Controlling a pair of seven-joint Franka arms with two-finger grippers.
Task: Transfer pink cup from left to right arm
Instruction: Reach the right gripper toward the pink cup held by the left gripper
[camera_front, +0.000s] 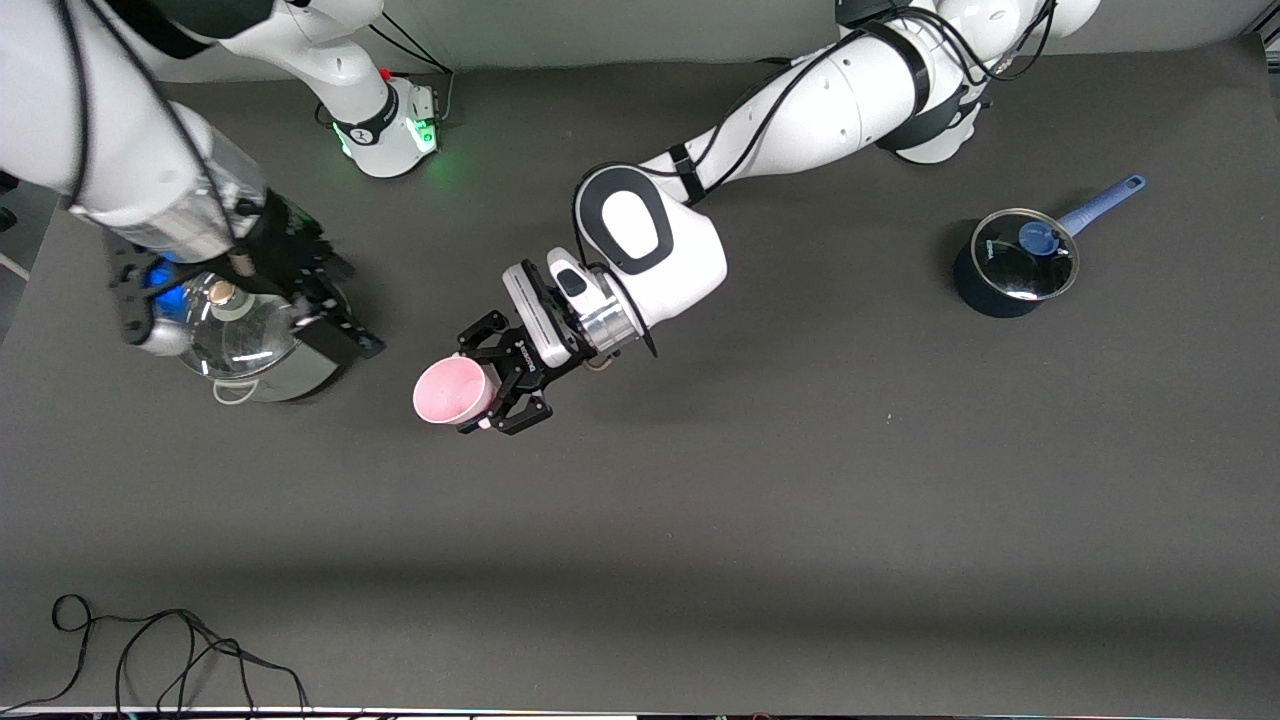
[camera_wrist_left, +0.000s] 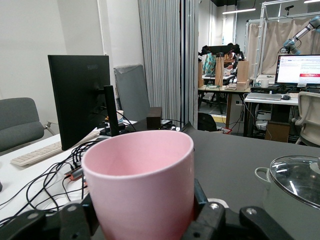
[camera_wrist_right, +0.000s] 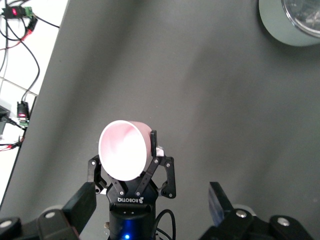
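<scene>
My left gripper's fingers are covering the lower sides of the pink cup, so my right gripper needs to reach the cup and grab its free rim (camera_front: 416, 394).
The pink cup (camera_front: 450, 392) stands roughly upright in the air over the middle of the table, its mouth open upward. My left gripper (camera_front: 470, 388), a wide black linkage claw, is shut on the cup's lower sides. In the left wrist view the pink cup (camera_wrist_left: 140, 180) fills the middle, between the black fingers (camera_wrist_left: 212, 220) of the left gripper (camera_wrist_left: 142, 220). My right gripper (camera_wrist_right: 150, 197) hangs high above and looks straight down on the pink cup (camera_wrist_right: 124, 150) and the left gripper (camera_wrist_right: 131, 165). Its fingers (camera_wrist_right: 82, 200) stand wide apart with nothing between them.
A silver pot with a glass lid (camera_front: 250, 350) stands toward the right arm's end of the table, below the right gripper (camera_front: 235, 320) in the front view. A dark blue saucepan with lid (camera_front: 1015, 270) sits toward the left arm's end. Loose cables (camera_front: 150, 650) lie by the table's near edge.
</scene>
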